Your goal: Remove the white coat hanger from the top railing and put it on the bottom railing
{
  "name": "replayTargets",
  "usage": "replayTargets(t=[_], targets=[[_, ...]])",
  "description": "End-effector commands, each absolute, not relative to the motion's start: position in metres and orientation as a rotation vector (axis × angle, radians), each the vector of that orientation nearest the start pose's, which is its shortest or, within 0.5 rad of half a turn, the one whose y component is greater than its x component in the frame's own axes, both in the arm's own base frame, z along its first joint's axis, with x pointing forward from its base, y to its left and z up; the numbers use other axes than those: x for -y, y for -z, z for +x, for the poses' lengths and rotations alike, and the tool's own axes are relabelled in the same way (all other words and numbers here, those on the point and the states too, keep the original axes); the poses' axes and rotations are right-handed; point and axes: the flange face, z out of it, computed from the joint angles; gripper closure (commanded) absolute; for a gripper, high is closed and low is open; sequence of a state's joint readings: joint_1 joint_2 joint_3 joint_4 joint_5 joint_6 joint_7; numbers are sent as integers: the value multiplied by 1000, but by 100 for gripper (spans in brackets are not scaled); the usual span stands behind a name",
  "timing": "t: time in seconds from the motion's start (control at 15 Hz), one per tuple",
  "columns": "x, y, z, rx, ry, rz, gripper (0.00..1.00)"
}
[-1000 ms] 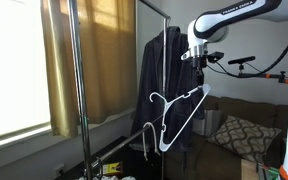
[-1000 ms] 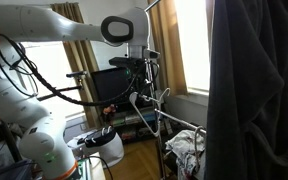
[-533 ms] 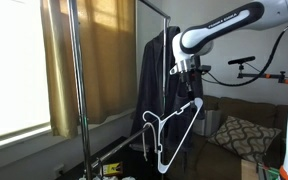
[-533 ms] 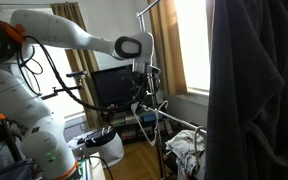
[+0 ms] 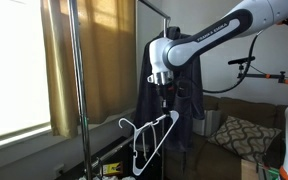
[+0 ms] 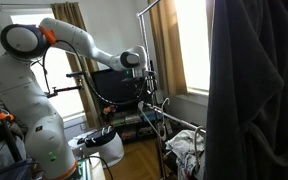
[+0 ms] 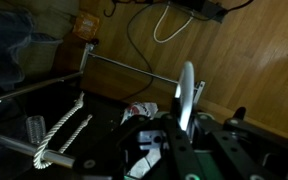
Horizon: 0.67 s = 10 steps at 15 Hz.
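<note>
I should move the hanger's hook to the bottom railing, then open my gripper: the tilted hook is above the bottom railing, so if I opened now, the hanger would drop past.
My gripper (image 5: 162,100) is shut on the white coat hanger (image 5: 149,140), which hangs tilted below it, hook end (image 5: 127,123) pointing away from the dark navy robe (image 5: 174,80). The hanger is off the top railing (image 5: 154,8), the silver bar high above. It hangs close above the bottom railing (image 5: 106,150), a silver sloping bar; I cannot tell whether they touch. In the wrist view a white strip of the hanger (image 7: 187,95) stands clamped between my fingers (image 7: 182,125). In an exterior view the gripper (image 6: 146,95) is small beside the rack.
Vertical chrome poles (image 5: 76,90) stand in front of a curtained window (image 5: 94,60). A couch with a patterned cushion (image 5: 234,135) is behind the arm. A TV (image 6: 114,85) and a heap of cloth (image 6: 184,148) are near the rack. The wrist view shows wooden floor (image 7: 254,60) and a low metal bar (image 7: 134,70).
The gripper has carried the hanger down and sideways, from beside the robe to lower, near the bottom railing. Its grip on the hanger is unchanged.
</note>
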<state>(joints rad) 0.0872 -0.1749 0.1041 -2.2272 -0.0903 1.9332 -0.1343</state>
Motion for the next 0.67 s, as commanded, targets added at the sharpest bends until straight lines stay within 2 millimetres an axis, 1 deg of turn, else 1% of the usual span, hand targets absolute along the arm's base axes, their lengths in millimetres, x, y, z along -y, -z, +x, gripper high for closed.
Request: replayTargets(t=[0.0, 0.2, 0.4, 0.6], targets=[[-90, -420, 486, 522, -262, -3251, 99], [-86, -404, 494, 482, -324, -3255, 99], [-84, -391, 504, 439, -343, -3248, 99], [-84, -383, 514, 415, -372, -3233, 99]])
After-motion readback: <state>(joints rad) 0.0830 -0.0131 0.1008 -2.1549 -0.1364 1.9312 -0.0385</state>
